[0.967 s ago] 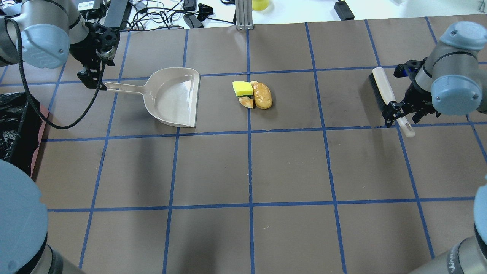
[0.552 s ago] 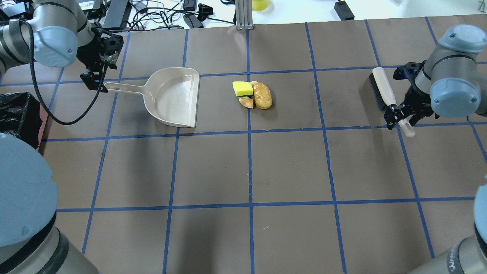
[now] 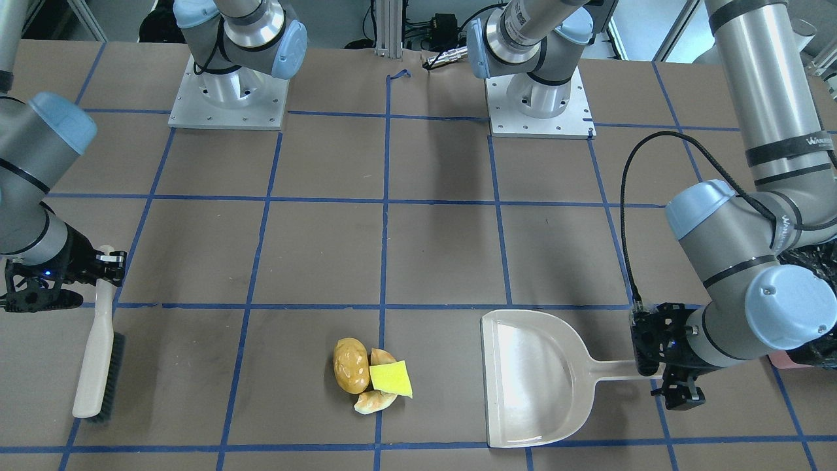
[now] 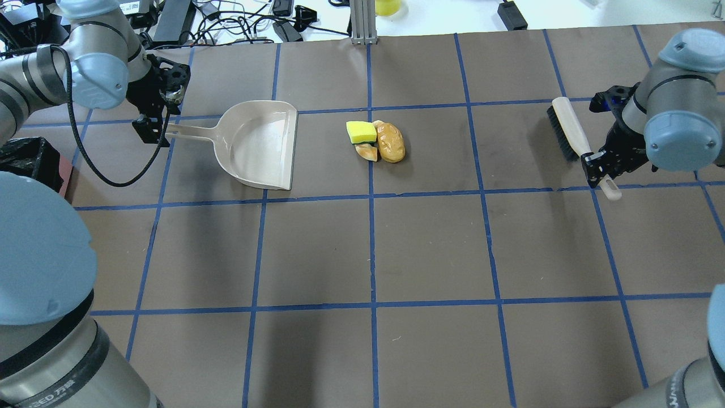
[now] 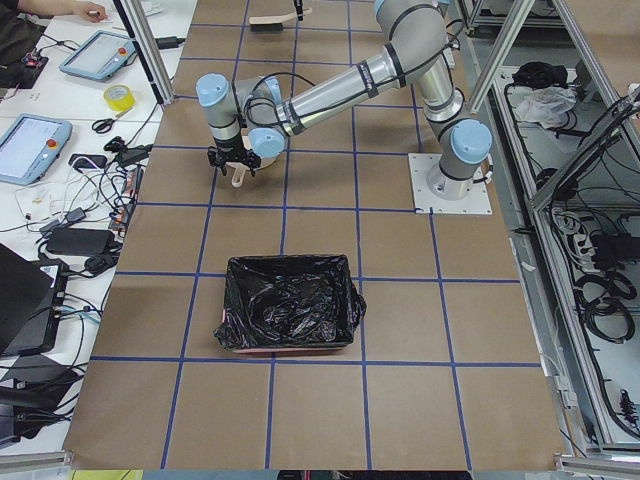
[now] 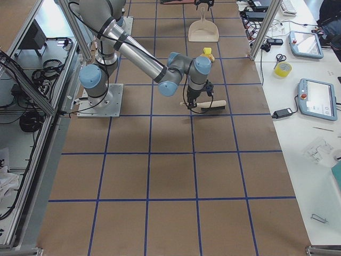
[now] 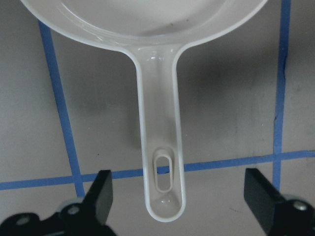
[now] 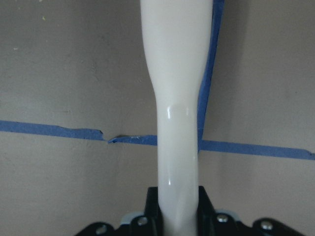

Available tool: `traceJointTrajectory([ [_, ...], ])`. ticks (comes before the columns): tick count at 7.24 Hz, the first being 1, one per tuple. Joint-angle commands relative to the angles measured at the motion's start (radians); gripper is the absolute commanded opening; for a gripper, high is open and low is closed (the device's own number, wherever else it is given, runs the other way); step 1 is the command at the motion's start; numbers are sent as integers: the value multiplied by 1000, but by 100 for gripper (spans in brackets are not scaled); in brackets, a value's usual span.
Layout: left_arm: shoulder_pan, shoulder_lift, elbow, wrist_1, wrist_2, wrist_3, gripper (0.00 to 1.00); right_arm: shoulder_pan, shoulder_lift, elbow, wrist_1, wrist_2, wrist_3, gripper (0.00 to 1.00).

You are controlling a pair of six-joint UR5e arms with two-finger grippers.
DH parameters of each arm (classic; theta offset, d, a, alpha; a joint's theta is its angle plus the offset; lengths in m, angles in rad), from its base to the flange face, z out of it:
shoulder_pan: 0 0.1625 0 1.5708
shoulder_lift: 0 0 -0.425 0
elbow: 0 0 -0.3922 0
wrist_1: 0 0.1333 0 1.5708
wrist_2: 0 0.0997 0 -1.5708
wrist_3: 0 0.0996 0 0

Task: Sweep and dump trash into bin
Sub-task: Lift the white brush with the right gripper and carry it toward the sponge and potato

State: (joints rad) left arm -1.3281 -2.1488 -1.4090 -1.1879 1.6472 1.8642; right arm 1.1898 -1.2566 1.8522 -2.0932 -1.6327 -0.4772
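Note:
Next, my left gripper picks up the dustpan by its handle (image 3: pixel 618 369), to catch the swept trash (image 3: pixel 369 375) and dump the dustpan into the bin.
The trash (image 4: pixel 376 141) is a golden-brown lump, pale peel pieces and a yellow sponge piece in a small pile on the mat; it also shows in the front view (image 3: pixel 369 376). A beige dustpan (image 4: pixel 260 144) lies to its left, mouth toward the pile. My left gripper (image 4: pixel 156 127) is open, and in the left wrist view (image 7: pixel 179 201) its fingers (image 7: pixel 101 196) stand wide on either side of the dustpan handle (image 7: pixel 160 147) without touching it. My right gripper (image 4: pixel 597 164) is shut on the white handle (image 8: pixel 177 123) of a brush (image 4: pixel 569 133). The bin (image 5: pixel 290 315), lined with a black bag, stands at the far left.
The bin's edge (image 4: pixel 25 158) shows at the left border of the overhead view, just behind my left arm. Cables and devices (image 4: pixel 238 22) lie beyond the mat's far edge. Blue tape lines grid the brown mat.
My left gripper has come down over the dustpan handle's tip. My right gripper has closed on the brush handle, and the brush has turned a little.

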Motion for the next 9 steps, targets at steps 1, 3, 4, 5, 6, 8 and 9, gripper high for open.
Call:
traceJointTrajectory([
  [1,-2,-9,5,5,-19,-3,95,65,-32,-4,2,-9,153,0],
  [3,3,-11,-5,5,-41,-3,90,247,-20,-43,36,-53,318,0],
  [4,3,-11,-4,5,-43,-3,90,325,-9,-69,73,-55,391,0],
  [5,3,-11,-7,5,-43,-2,73,396,9,-91,105,-79,502,0],
  [6,3,-11,-7,5,-43,-2,65,477,41,-125,110,-88,611,0],
  [8,0,-13,-8,5,-43,-2,50,571,133,-235,126,-81,771,0],
  [9,-2,-13,-7,5,-43,-2,44,614,173,-295,180,-75,857,0],
])
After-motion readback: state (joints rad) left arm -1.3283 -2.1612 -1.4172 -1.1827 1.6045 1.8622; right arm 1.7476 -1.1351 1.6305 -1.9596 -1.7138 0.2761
